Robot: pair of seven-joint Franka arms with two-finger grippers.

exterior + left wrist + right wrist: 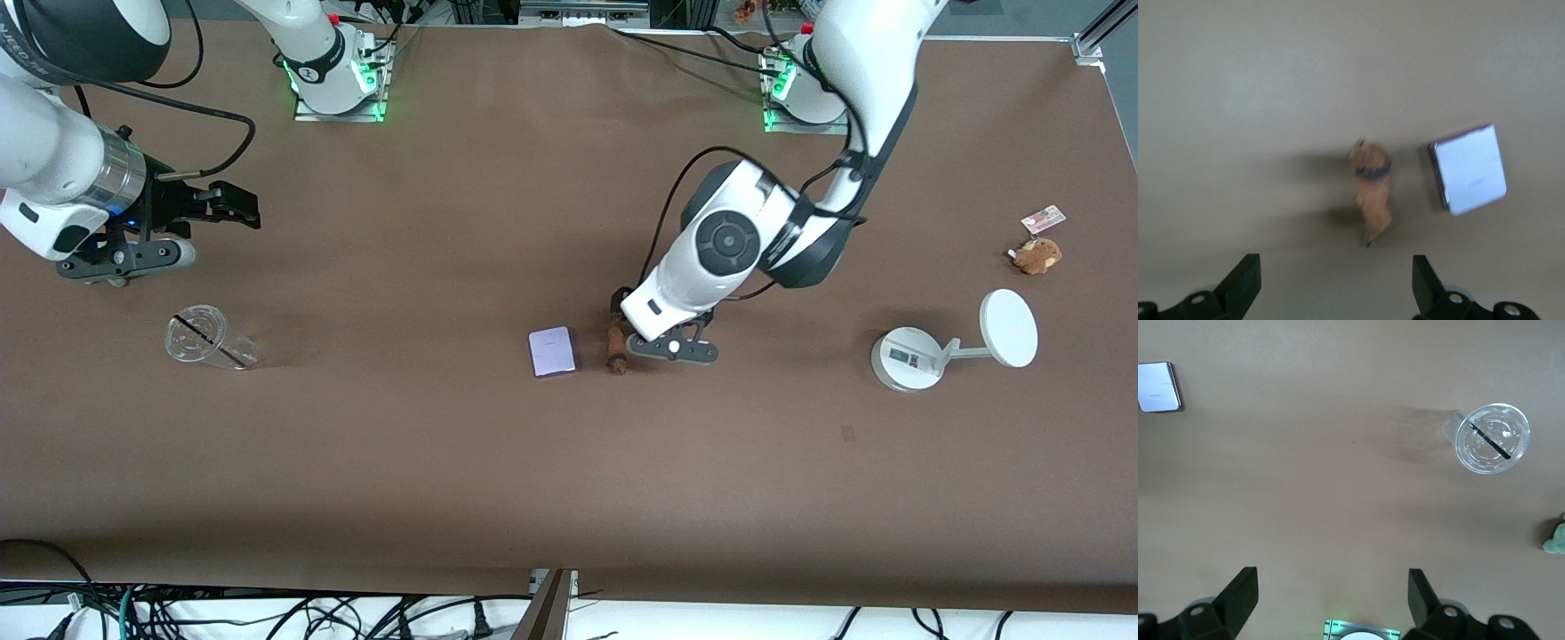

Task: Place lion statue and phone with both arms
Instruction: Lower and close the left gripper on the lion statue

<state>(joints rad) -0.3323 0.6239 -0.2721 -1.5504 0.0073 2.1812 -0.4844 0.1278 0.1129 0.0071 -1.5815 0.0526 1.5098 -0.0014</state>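
Observation:
My left gripper should next grab the lion statue by its neck (1373, 175), just under the maned head (1367, 153), to place the statue.
The lion statue (615, 349), small and orange-brown, lies on the brown table beside the phone (551, 352), a flat lavender-white rectangle. My left gripper (620, 307) hangs low over the table just by the lion, on the side toward the robot bases. In the left wrist view the lion (1371, 190) and the phone (1468, 170) lie ahead of the open, empty left gripper (1336, 283). My right gripper (242, 209) is up in the air over the right arm's end of the table, open and empty (1331, 590). The phone also shows in the right wrist view (1158, 387).
A clear plastic cup (200, 336) with a dark straw lies at the right arm's end. A white round-based stand (907, 358) with a disc (1008, 327) and a tan plush (1036, 255) with a card tag (1043, 218) are at the left arm's end. A grey-green plush (1555, 540) shows at the right wrist view's edge.

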